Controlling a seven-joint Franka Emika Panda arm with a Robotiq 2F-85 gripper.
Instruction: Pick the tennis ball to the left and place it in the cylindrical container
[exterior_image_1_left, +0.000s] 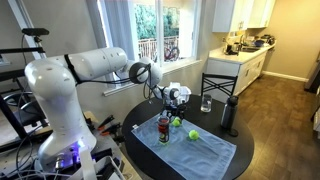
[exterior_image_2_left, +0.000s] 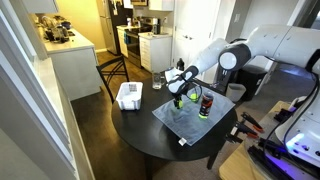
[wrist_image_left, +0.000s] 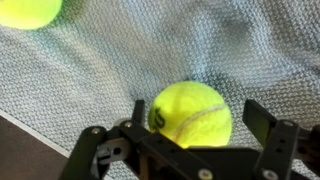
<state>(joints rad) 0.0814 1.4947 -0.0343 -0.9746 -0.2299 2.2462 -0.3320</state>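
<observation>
I am ready to close my gripper on the ball: the tennis ball (exterior_image_1_left: 176, 122) is between my two open fingers, so they would hold it if I closed now.
Two fuzzy yellow-green tennis balls lie on a grey-blue cloth (exterior_image_1_left: 200, 150). One tennis ball (wrist_image_left: 190, 112) sits between my gripper's (wrist_image_left: 198, 120) two black fingers in the wrist view. The right finger stands apart from the ball and the left finger is close beside it. The gripper is open, just above this ball in both exterior views (exterior_image_1_left: 177, 122) (exterior_image_2_left: 180, 100). The other ball (exterior_image_1_left: 193, 134) (wrist_image_left: 28, 10) lies apart on the cloth. The dark-red cylindrical container (exterior_image_1_left: 164, 130) (exterior_image_2_left: 205, 105) stands upright on the cloth close to the gripper (exterior_image_1_left: 176, 100) (exterior_image_2_left: 181, 90).
The cloth lies on a round dark table (exterior_image_1_left: 232, 167). A tall dark bottle (exterior_image_1_left: 230, 115) and a drinking glass (exterior_image_1_left: 205, 103) stand at its far side. A white rectangular basket (exterior_image_2_left: 130, 96) sits on the table. A chair (exterior_image_1_left: 222, 84) stands behind it.
</observation>
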